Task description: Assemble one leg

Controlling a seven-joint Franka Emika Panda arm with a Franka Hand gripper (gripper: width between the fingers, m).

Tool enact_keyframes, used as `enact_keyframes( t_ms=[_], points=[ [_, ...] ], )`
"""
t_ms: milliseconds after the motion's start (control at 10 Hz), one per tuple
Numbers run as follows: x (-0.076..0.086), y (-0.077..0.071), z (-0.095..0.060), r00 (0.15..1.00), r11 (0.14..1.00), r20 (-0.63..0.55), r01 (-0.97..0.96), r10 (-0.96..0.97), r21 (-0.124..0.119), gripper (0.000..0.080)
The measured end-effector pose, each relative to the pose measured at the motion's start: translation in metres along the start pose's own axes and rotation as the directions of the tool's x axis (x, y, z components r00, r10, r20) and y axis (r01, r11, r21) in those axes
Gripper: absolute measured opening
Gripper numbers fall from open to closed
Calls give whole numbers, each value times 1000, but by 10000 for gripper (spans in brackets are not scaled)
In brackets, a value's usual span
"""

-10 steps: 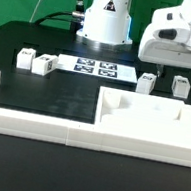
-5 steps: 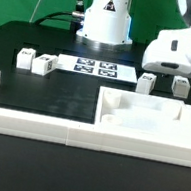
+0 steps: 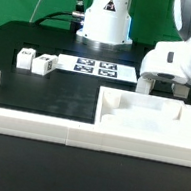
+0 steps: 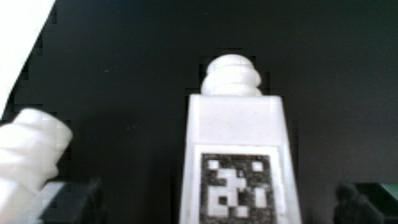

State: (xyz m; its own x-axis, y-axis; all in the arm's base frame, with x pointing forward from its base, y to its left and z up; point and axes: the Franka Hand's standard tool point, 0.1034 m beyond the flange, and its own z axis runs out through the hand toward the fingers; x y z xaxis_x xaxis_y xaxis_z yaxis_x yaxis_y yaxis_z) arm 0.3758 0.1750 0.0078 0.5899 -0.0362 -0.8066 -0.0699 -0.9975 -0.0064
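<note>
I should close my gripper on the tagged white leg point(image 4: 238, 185) now, because my fingers are beside it in the wrist view, low over the black table. Closing now would hold it.
In the wrist view a white leg point(image 4: 238, 140) with a black-and-white tag and a ridged tip lies on the black table between my gripper's point(image 4: 222, 203) dark fingers point(image 4: 71, 200), with a gap on each side. The jaws are open and hold nothing. A second leg point(image 4: 32, 150) lies beside it, outside the fingers. In the exterior view my gripper point(image 3: 168, 84) is low at the right, over the spot where these two legs lie, and its white body hides most of them. Two more legs point(image 3: 24, 59) point(image 3: 42, 65) lie at the exterior view's left.
The marker board point(image 3: 93, 67) lies at the back centre before the robot base. The large white tabletop piece point(image 3: 146, 117) with corner sockets sits at the front right. A white raised border point(image 3: 28, 122) runs along the front and left of the black mat.
The gripper has come down at the exterior view's right and now covers the two legs there, which showed plainly before. The other parts have not moved.
</note>
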Motion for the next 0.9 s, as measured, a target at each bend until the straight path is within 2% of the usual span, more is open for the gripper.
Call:
enact_keyframes(
  t_ms=[200,400,500,900],
  points=[
    [0,2,1,1000,1000,3,-3,3,0,649],
    [0,1,1,1000,1000,3,-3,3,0,389],
    [0,1,1,1000,1000,3,-3,3,0,287],
    [0,1,1,1000,1000,3,-3,3,0,288]
  ],
)
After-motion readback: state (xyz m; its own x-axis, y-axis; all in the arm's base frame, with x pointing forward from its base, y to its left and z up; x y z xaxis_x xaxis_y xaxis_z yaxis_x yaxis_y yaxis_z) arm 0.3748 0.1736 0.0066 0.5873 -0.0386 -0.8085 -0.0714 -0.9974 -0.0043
